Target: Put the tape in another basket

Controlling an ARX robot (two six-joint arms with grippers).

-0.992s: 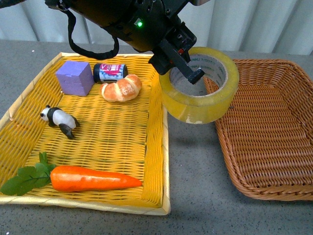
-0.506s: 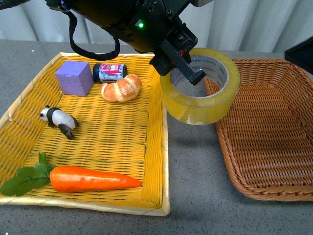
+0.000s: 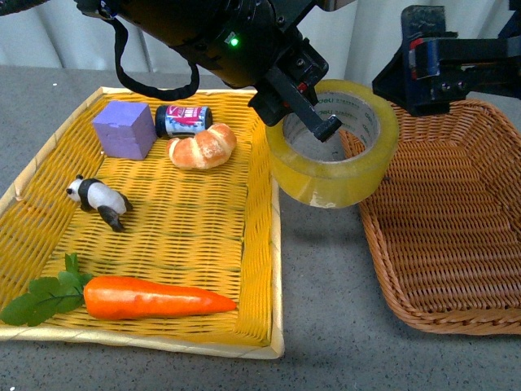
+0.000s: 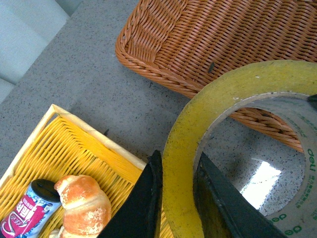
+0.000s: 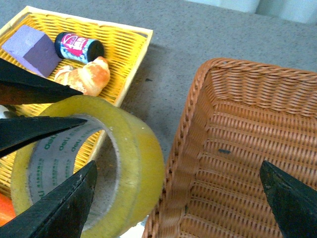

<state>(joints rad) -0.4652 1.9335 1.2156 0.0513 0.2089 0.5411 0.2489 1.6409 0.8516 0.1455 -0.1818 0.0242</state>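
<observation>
I need to take hold of the roll by its side point(image 4: 210, 106) with my right gripper next, so that I can move the tape into the brown wicker basket point(image 4: 208, 34).
The tape point(image 3: 334, 167), a wide yellowish roll with a white printed core, hangs above the grey tabletop between the yellow tray and the brown wicker basket point(image 3: 383, 269). My left gripper point(image 3: 313, 114) is shut on the roll's wall, one finger inside the core and one outside. In the left wrist view the black fingers point(image 4: 146, 203) pinch the tape point(image 4: 223, 94), with the basket point(image 4: 208, 34) beyond it. My right gripper point(image 3: 431, 65) hovers open over the basket's far left corner. Its wrist view shows the tape point(image 5: 138, 158) beside the basket point(image 5: 247, 148), with the right gripper point(image 5: 178, 198) spread wide.
The yellow woven tray point(image 3: 262, 244) on the left holds a croissant point(image 3: 201, 147), a small can point(image 3: 183, 120), a purple cube point(image 3: 124, 129), a toy panda point(image 3: 99, 198) and a carrot point(image 3: 155, 297). The basket's floor is bare wicker. Pale curtains hang behind the table.
My right gripper has come into the front view from the upper right and now hangs over the basket. The tape and left arm have hardly shifted.
</observation>
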